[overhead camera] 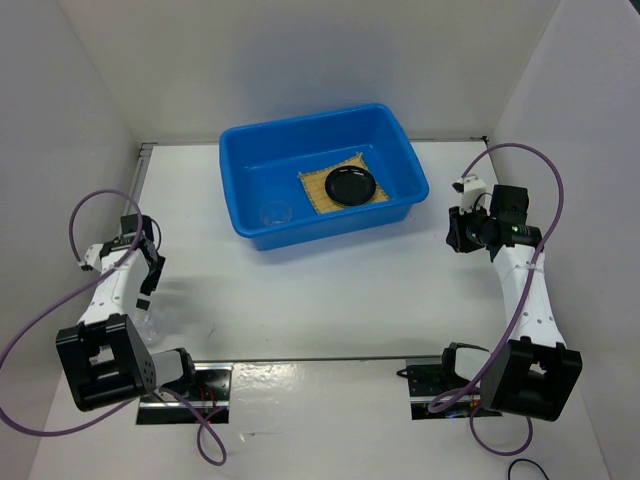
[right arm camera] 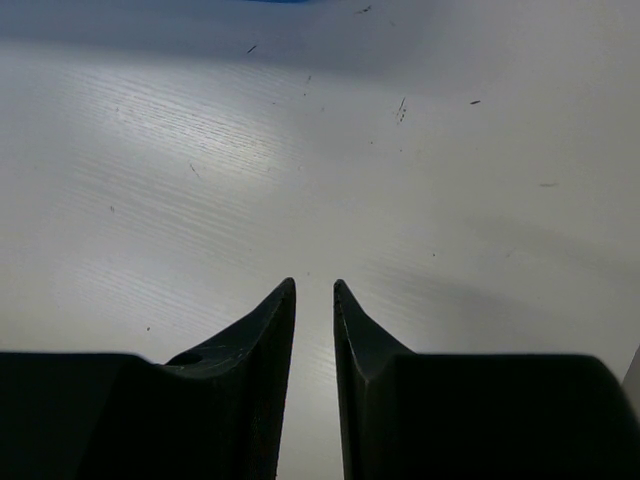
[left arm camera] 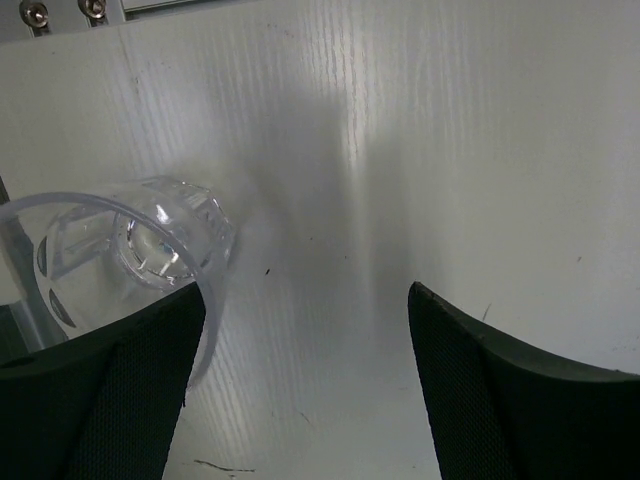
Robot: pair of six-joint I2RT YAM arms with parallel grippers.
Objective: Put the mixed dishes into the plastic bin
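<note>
I should close my left gripper on the glass cup now, because its fingers are on both sides of the cup's rim, one inside the cup's opening and one outside.
The blue plastic bin point(overhead camera: 412, 165) stands at the back middle of the table. In it lie a tan slatted bamboo mat point(overhead camera: 318, 190), a small black plate point(overhead camera: 351, 186) resting on the mat, and a clear glass cup point(overhead camera: 276, 212) near the bin's front left corner. Another clear glass cup point(left arm camera: 150, 245) stands upright at the table's left side, faintly seen from above point(overhead camera: 147, 321). My left gripper point(overhead camera: 150, 275) point(left arm camera: 306, 290) is open wide just beside this cup, whose rim touches the left finger's inner edge. My right gripper point(overhead camera: 458, 232) point(right arm camera: 314, 283) hovers right of the bin, its jaws a narrow gap apart and holding nothing.
White walls close the table on the left, back and right. A metal rail point(overhead camera: 140, 180) with screws point(left arm camera: 38, 14) runs along the left wall next to the upright cup. The arm bases and their mounting plates point(overhead camera: 190, 395) sit at the near edge.
</note>
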